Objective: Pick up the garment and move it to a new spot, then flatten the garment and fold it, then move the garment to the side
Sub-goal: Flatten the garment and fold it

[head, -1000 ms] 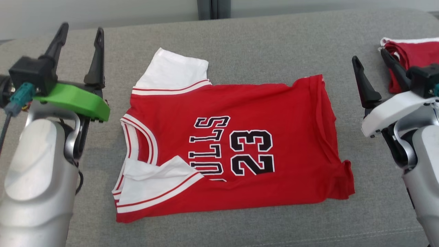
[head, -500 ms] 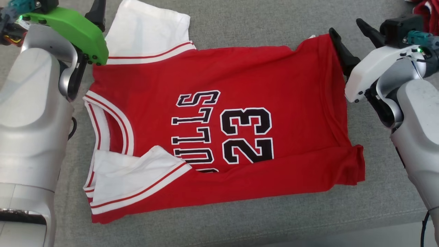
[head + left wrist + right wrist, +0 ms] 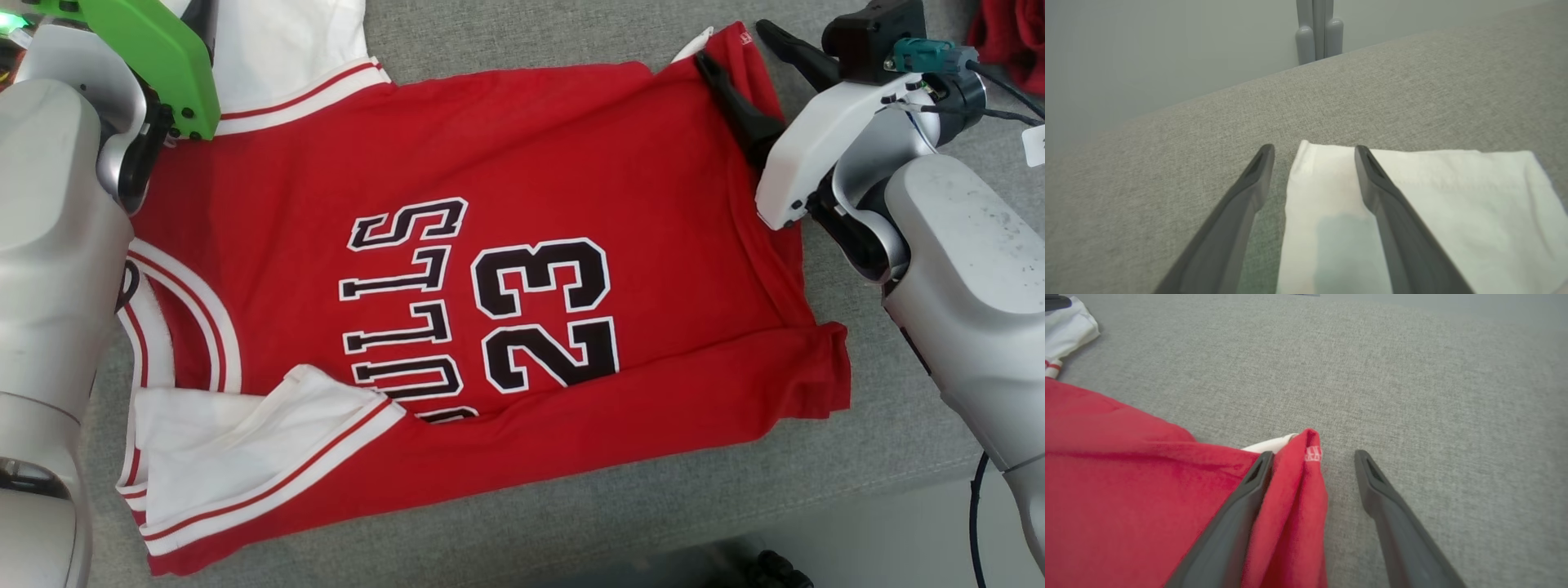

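The right gripper next needs to grab the garment by its white-marked hem corner [image 3: 744, 60] [image 3: 1305, 465], where a fold stands up while the red front lies flat.
The garment [image 3: 522, 155] is a red jersey with white sleeves and black "BULLS 23" lettering. It lies flat and sideways on the grey cushion [image 3: 506, 33], collar to the left, hem to the right. My left gripper [image 3: 1313, 149] is open, one finger on the far white sleeve [image 3: 1453, 192] and the other on the cushion beside it. Its green mount [image 3: 155, 57] sits at the top left of the head view. My right gripper [image 3: 1313, 454] is open astride the far hem corner [image 3: 1306, 457], with the red fold lying between its fingers. Neither gripper holds anything.
Another red garment [image 3: 1008, 41] lies at the far right of the cushion. The cushion's front edge and pale floor [image 3: 898, 539] show at the lower right. Behind the cushion stand a grey wall and a grey post [image 3: 1316, 32].
The head camera has tipped down and closer. Both arms have reached forward, the left to the far sleeve and the right to the far hem corner. Both stay open.
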